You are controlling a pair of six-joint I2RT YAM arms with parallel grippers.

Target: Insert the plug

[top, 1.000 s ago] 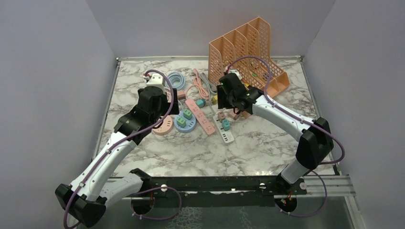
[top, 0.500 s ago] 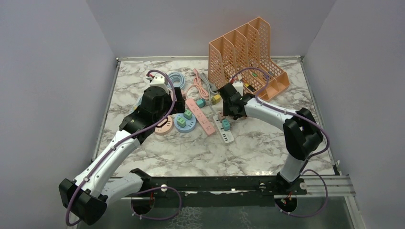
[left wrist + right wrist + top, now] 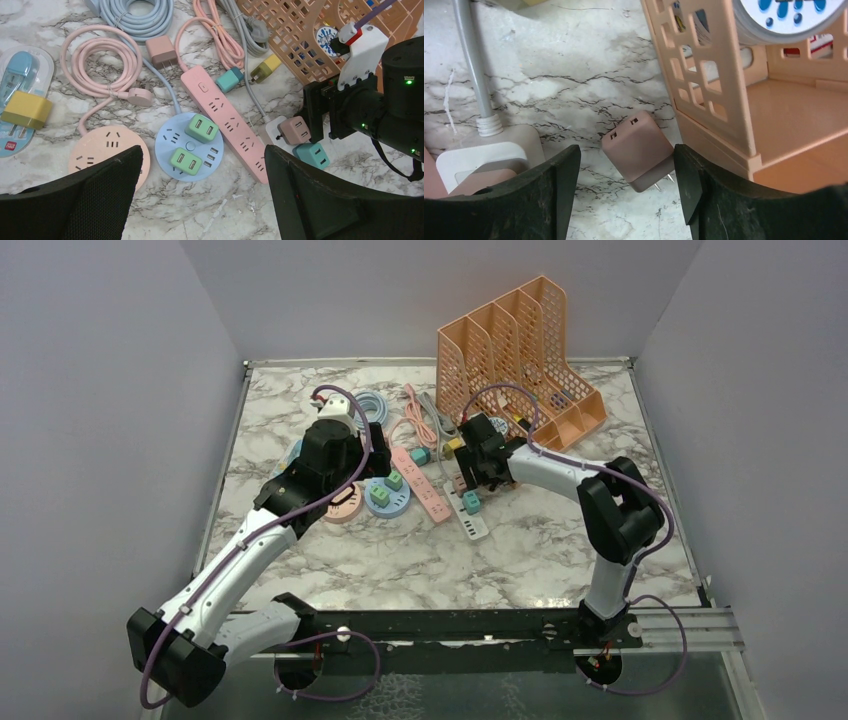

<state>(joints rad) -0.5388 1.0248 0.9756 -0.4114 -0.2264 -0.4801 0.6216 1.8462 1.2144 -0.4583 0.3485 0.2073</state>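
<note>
The right gripper grabs the mauve plug (image 3: 639,153) across its sides next. Its slotted end stays exposed, so my left gripper then takes the plug to insert the prongs.
A mauve plug (image 3: 639,152) lies tilted on the marble, prongs toward the lower right. My right gripper (image 3: 626,148) is open around it; the right finger (image 3: 704,190) is at its edge and the left finger (image 3: 539,195) stands apart. To the left is the white power strip (image 3: 489,150) (image 3: 470,512), which carries another mauve plug (image 3: 295,130) and a teal plug (image 3: 311,155). In the top view, the right gripper (image 3: 478,478) is low beside this strip. My left gripper (image 3: 204,150) (image 3: 362,462) hovers open and empty above the blue round strip (image 3: 187,145).
An orange file rack (image 3: 520,350) (image 3: 734,100) stands just right of the right gripper. A pink power strip (image 3: 230,120), a pink round strip (image 3: 102,150), coiled cables (image 3: 135,15) and a yellow plug (image 3: 25,110) lie on the left half of the table.
My right arm has swung from near the rack down toward the white strip, and its jaws have widened. The left arm has shifted slightly to the right.
</note>
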